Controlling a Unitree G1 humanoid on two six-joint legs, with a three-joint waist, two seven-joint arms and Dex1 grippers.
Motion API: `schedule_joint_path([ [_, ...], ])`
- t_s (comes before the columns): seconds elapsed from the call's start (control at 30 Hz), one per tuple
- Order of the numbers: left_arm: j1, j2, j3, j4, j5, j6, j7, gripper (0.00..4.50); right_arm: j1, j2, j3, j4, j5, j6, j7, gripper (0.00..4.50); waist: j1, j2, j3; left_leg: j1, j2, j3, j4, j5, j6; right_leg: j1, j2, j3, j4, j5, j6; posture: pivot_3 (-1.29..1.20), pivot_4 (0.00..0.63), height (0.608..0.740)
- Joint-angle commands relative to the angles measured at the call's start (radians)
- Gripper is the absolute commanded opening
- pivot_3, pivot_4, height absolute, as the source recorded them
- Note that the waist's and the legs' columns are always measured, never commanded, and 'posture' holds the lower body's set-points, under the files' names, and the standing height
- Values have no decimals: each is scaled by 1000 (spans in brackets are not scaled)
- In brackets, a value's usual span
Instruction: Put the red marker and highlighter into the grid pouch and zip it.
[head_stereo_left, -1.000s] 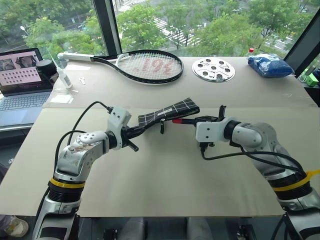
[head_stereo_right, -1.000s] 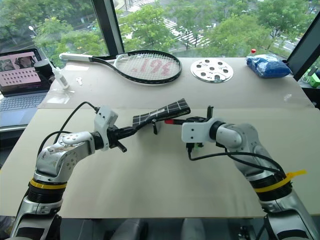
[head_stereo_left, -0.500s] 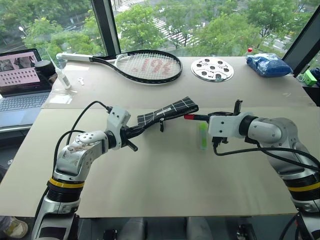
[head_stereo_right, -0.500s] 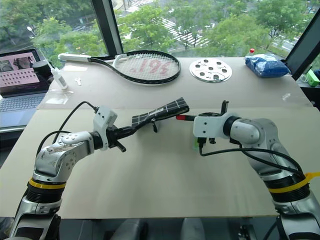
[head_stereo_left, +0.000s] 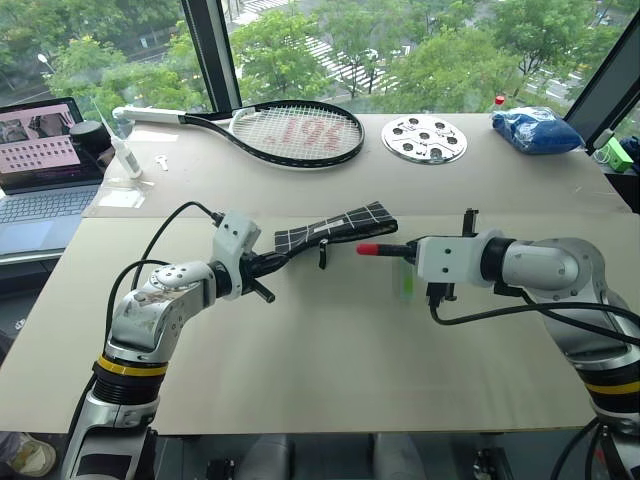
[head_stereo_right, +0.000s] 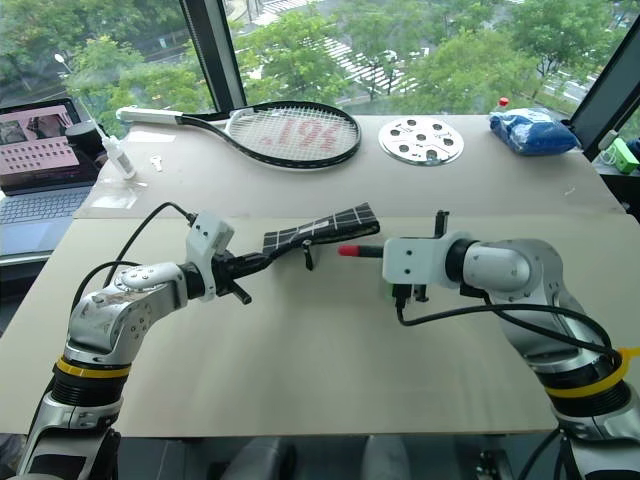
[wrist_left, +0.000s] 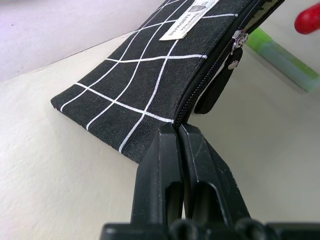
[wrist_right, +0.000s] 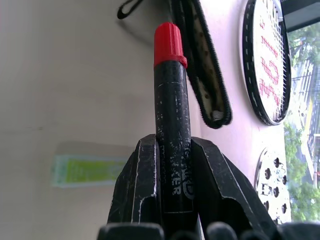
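Observation:
The marker's red cap (head_stereo_left: 368, 249) points past the pouch's opening (head_stereo_left: 378, 234), short of it, so my right gripper should keep holding the red marker, move about 7 cm toward the pouch's opening and lower about 4 cm, and let go only once the marker is in the pouch.
My left gripper (head_stereo_left: 276, 262) is shut on one corner of the grid pouch (head_stereo_left: 338, 224), holding it up off the table; in the left wrist view its fingers (wrist_left: 165, 150) pinch the fabric beside the zipper. The pouch's mouth (wrist_right: 202, 70) gapes open, and the black pull strap (wrist_left: 215, 90) hangs down. My right gripper (head_stereo_left: 408, 250) is shut on the red marker (head_stereo_left: 378, 249), whose red cap points at the pouch from a short gap away. The light green highlighter (head_stereo_left: 406, 281) lies flat on the table under my right gripper.
A tennis racket (head_stereo_left: 290, 130), a perforated round metal plate (head_stereo_left: 427, 138) and a blue bag (head_stereo_left: 538, 130) lie along the back of the table. A laptop (head_stereo_left: 40, 160) and a white bottle (head_stereo_left: 126, 152) stand at the far left.
My right gripper drew the marker back to the right, away from the pouch's mouth, and rolled a little, uncovering the highlighter. The left gripper and pouch stayed put.

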Motion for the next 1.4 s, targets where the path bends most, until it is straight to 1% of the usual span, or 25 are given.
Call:
schedule_joint_path([
  [0.03, -1, 9, 21, -48, -11, 8, 5, 0, -30, 6, -7, 10, -18, 7, -31, 523, 0, 0, 0, 0, 0, 0, 0, 0, 0, 0, 0, 0, 0, 0, 0, 0, 150, 740],
  [0.27, 4, 8, 22, -57, -9, 14, 6, 0, -67, 28, 10, 52, -45, 22, -61, 523, 0, 0, 0, 0, 0, 0, 0, 0, 0, 0, 0, 0, 0, 0, 0, 0, 150, 740],
  [0.33, 4, 8, 23, -56, -8, 14, 6, 0, -69, 35, 7, 39, -26, 30, -47, 523, 0, 0, 0, 0, 0, 0, 0, 0, 0, 0, 0, 0, 0, 0, 0, 0, 150, 740],
  [0.5, 4, 8, 22, -53, -7, 11, 4, 0, -37, -7, -29, -22, 52, 48, 28, 523, 0, 0, 0, 0, 0, 0, 0, 0, 0, 0, 0, 0, -1, 0, 0, 0, 150, 740],
  [0.73, -1, 4, 14, -49, -6, 7, 0, 0, -46, -9, -22, -45, 67, 88, 17, 523, 0, 0, 0, 0, 0, 0, 0, 0, 0, 0, 0, 0, 0, 0, 0, 0, 150, 740],
  [0.87, 2, 5, 15, -51, -7, 7, -2, 0, -54, -10, -12, -21, 40, 92, -4, 523, 0, 0, 0, 0, 0, 0, 0, 0, 0, 0, 0, 0, 0, 0, 0, 0, 150, 740],
  [1.1, 6, 6, 14, -59, -9, 11, -2, 0, -85, 18, 15, 13, 5, 111, -42, 523, -1, 0, 0, 0, 0, 0, 0, 0, 0, 0, 0, 0, 0, 0, 0, 0, 150, 740],
  [1.27, 7, 4, 14, -73, -15, 20, -1, 0, -108, 35, 57, 39, -42, 85, -62, 523, 0, 0, 0, 0, 0, 0, 0, 0, 0, 0, 0, 0, 0, 0, 0, 0, 150, 740],
  [1.4, 1, -2, 0, -116, -31, 49, -3, 0, -137, 71, 105, 58, -83, 59, -82, 523, -2, 0, 0, 0, 0, 0, 0, 0, 0, 0, 0, 0, 0, 0, 0, 0, 150, 740],
])
